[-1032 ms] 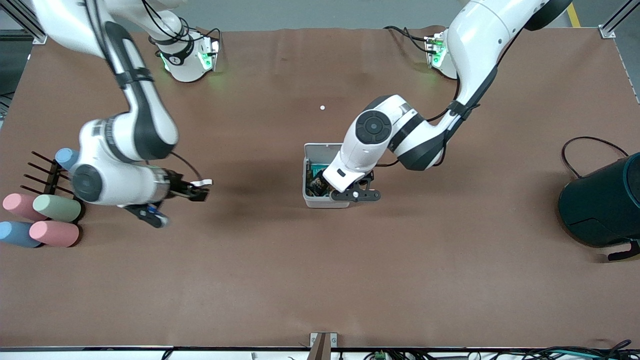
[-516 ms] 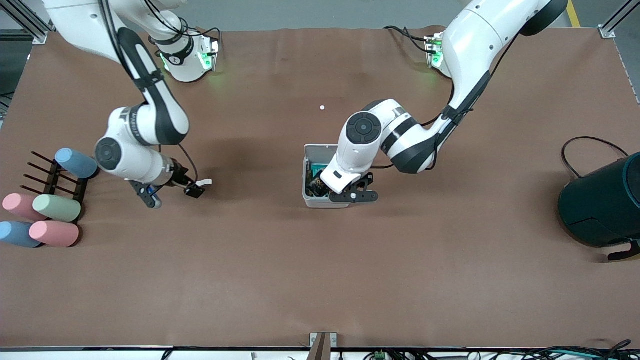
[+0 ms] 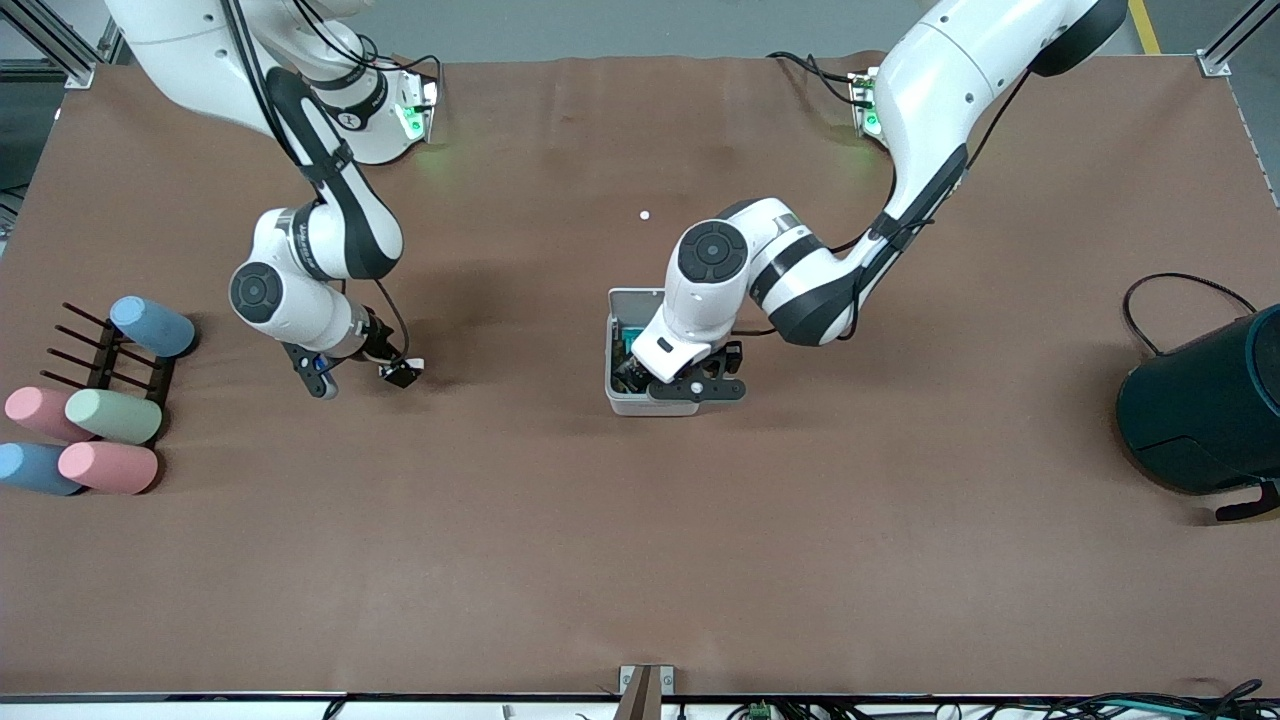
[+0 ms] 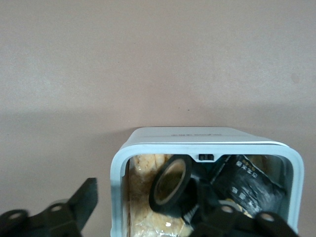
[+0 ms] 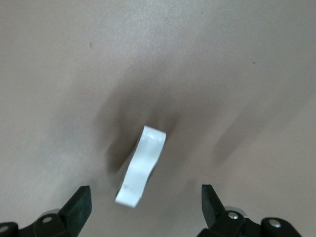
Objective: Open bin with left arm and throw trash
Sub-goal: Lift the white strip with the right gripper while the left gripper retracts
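The robot's right gripper next needs to grab the white piece of paper across its middle [image 5: 140,166], so that it can throw the trash into the bin.
The bin [image 3: 625,400] stands mid-table, its lid [image 3: 640,298] tipped back toward the robots' bases. The left wrist view looks into the bin [image 4: 116,197]: a dark tape ring [image 4: 170,186] and a crumpled black wrapper [image 4: 249,183] lie on snack packets. My left gripper [image 3: 692,386] hangs open at the bin's rim nearer the camera; in its wrist view [image 4: 153,202] one finger [image 4: 85,197] is outside the wall and one is inside. My right gripper [image 3: 393,372] is open, low over a white paper strip [image 3: 413,364] on the table; the strip [image 5: 140,168] lies between the fingers [image 5: 79,202].
A dark rack [image 3: 100,355] with pastel cylinders [image 3: 110,415] sits at the right arm's end. A large dark teal container [image 3: 1205,410] with a cable stands at the left arm's end. A tiny white dot [image 3: 645,215] lies nearer the bases than the bin.
The right arm has drawn in and brought its gripper down over the white strip, which has not moved. The left gripper has shifted slightly along the bin toward the right arm's end.
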